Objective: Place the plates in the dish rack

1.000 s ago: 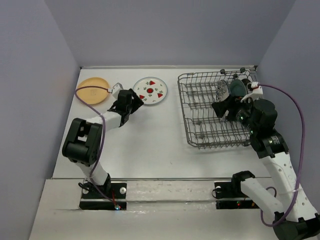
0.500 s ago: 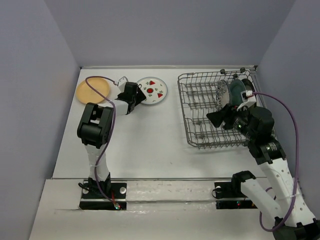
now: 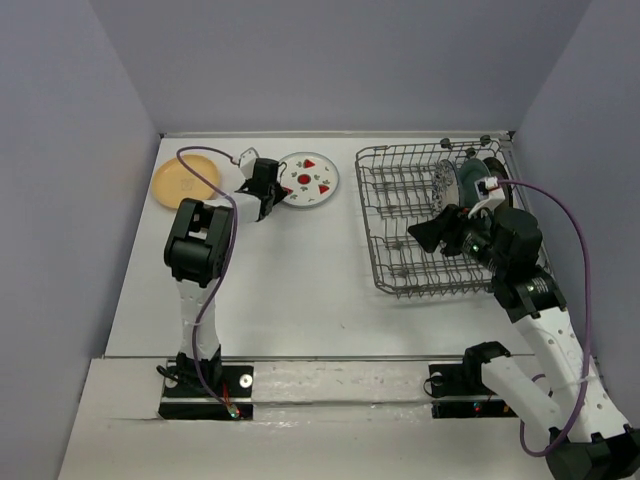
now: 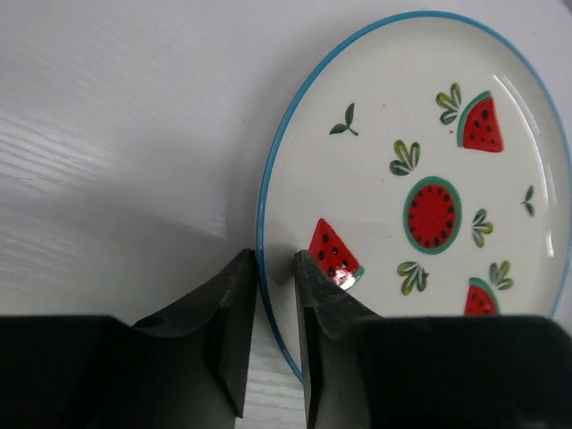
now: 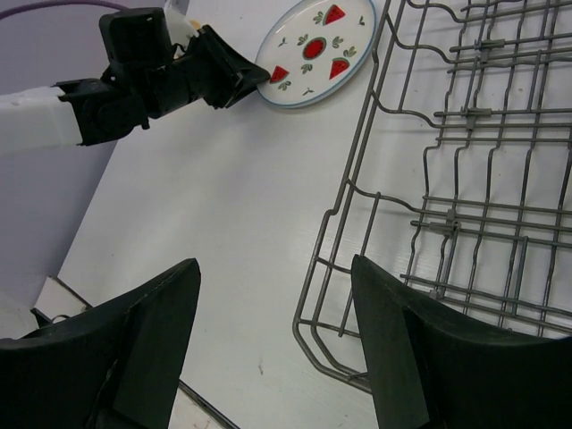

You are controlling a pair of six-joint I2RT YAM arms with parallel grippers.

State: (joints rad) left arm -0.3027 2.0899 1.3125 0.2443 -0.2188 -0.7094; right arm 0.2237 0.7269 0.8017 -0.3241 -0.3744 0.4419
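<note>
I will next grab the white plate's rack-side rim (image 3: 337, 177) with my right gripper, opposite my left gripper's hold. Then I can load the plate into the dish rack (image 3: 400, 250).
The white plate with red fruit marks (image 3: 312, 180) (image 4: 420, 179) (image 5: 317, 49) lies at the back of the table. My left gripper (image 3: 270, 191) (image 4: 275, 259) is closed over its near-left blue rim, one finger outside the rim and one on the plate's face. To its left lies the orange-yellow plate (image 3: 185, 183). The dish rack (image 3: 400, 250) (image 5: 465, 179) stands on the right. A blue-and-white floral plate (image 3: 444, 183) and a teal plate (image 3: 470, 180) stand upright in its back right corner. My right gripper (image 3: 427, 235) (image 5: 274, 264) hangs open and empty over the rack's near-left part.
Grey walls close the table at the back and on both sides. The left arm's purple cable (image 3: 200, 160) loops over the orange-yellow plate. Bare white table (image 3: 300, 280) lies between the two arms.
My left gripper slid onto the fruit plate's rim and its jaws narrowed around it; the plate shifted slightly right. My right gripper drew back left from the racked plates.
</note>
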